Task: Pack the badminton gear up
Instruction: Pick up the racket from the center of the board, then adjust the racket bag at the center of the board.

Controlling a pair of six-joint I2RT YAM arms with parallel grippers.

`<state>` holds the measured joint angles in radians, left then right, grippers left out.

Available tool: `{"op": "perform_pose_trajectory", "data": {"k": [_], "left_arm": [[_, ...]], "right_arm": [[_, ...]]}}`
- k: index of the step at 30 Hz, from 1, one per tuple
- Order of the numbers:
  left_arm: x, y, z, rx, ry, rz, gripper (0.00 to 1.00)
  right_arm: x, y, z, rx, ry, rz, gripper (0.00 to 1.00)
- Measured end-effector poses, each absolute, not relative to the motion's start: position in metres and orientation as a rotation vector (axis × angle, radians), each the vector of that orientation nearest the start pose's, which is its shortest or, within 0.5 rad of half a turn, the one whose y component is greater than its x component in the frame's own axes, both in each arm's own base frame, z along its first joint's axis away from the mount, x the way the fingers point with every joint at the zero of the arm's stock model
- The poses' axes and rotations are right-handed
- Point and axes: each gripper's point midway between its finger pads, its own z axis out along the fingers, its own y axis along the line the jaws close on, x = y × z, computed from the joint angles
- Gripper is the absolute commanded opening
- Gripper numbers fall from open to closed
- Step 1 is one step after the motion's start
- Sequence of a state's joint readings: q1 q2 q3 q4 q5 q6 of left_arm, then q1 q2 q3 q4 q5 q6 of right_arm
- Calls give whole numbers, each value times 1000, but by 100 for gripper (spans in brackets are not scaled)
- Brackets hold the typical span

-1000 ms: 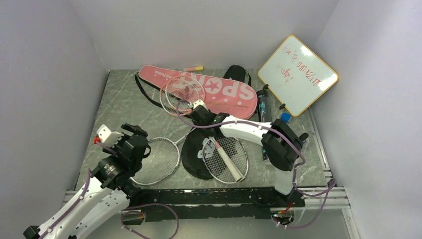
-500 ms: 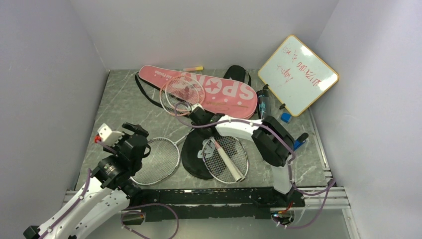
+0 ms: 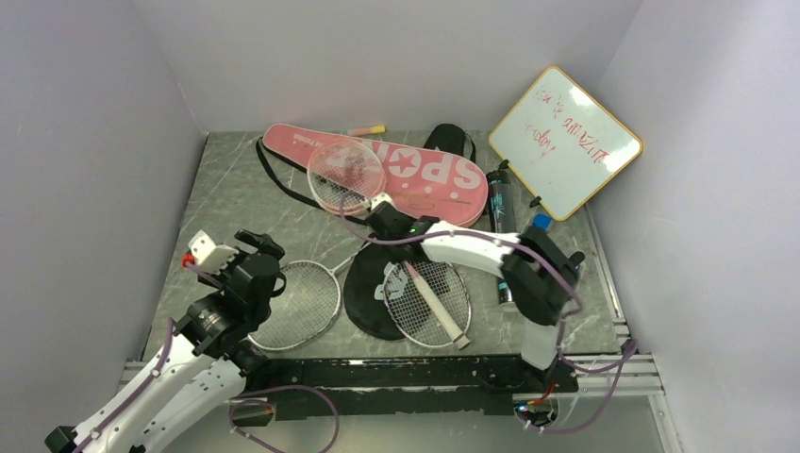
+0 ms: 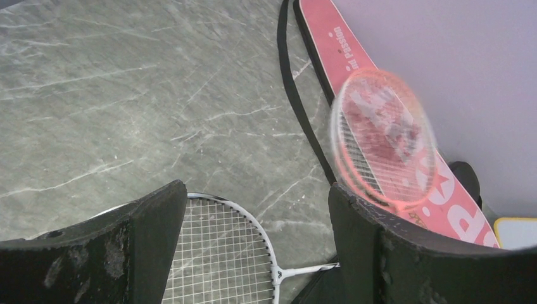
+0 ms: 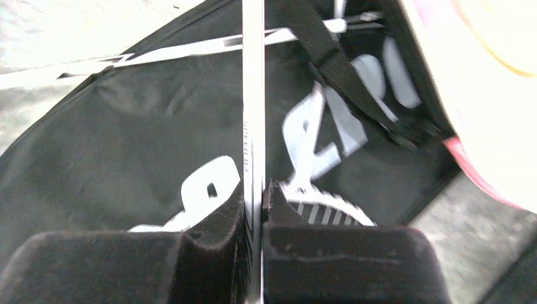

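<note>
The robot's left gripper should next grab the pink cover and shift it, to pack the pink-framed racket (image 3: 346,175) into the pink cover.
My right gripper (image 3: 382,213) is shut on the thin white shaft (image 5: 253,126) of the pink-framed racket (image 3: 346,175). Its head is lifted over the pink "SPORT" cover (image 3: 443,175), and its handle (image 3: 436,307) trails over a white-framed racket (image 3: 451,283). That racket lies on the black cover (image 3: 368,297). The pink racket's head looks blurred in the left wrist view (image 4: 383,142). My left gripper (image 3: 222,260) is open and empty above a second white-framed racket (image 3: 302,302), which also shows in the left wrist view (image 4: 221,253). A dark tube (image 3: 500,203) lies at the right. No shuttlecock shows.
The wood-framed whiteboard (image 3: 564,142) leans in the back right corner, with a small blue object (image 3: 541,223) below it. A pink-yellow marker (image 3: 366,129) lies by the back wall. Pale walls close in on three sides. The pink cover's black strap (image 4: 297,107) trails over the table.
The pink racket's head has stayed over the pink cover, now held by my right gripper. The right arm's elbow shifted left, then right. My left arm barely moved.
</note>
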<state>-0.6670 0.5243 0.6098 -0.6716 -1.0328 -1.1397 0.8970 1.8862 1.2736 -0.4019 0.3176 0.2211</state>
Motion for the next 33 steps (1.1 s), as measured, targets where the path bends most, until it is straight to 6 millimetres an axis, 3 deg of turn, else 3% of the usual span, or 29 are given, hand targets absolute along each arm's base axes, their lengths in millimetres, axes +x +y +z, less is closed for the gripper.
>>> {"op": "perform_pose_trajectory", "data": {"k": [3, 8, 12, 17, 23, 29, 33], "left_arm": [[231, -18, 204, -915, 1617, -140, 86], [244, -40, 194, -802, 1685, -170, 89], [261, -71, 182, -673, 1763, -225, 91], [288, -118, 156, -549, 1904, -299, 91], [335, -165, 136, -505, 2026, -458, 83], [389, -192, 127, -490, 2072, -564, 76], [414, -198, 115, -531, 2073, -635, 82]], "right_arm": [[298, 295, 86, -657, 2343, 88, 0], [297, 275, 184, -435, 2145, 245, 0], [302, 233, 242, -203, 2024, 309, 0], [305, 188, 256, -20, 1996, 242, 0], [292, 165, 252, 20, 2011, 178, 0], [280, 151, 266, 45, 1967, 198, 0], [277, 146, 277, 62, 1932, 217, 0]]}}
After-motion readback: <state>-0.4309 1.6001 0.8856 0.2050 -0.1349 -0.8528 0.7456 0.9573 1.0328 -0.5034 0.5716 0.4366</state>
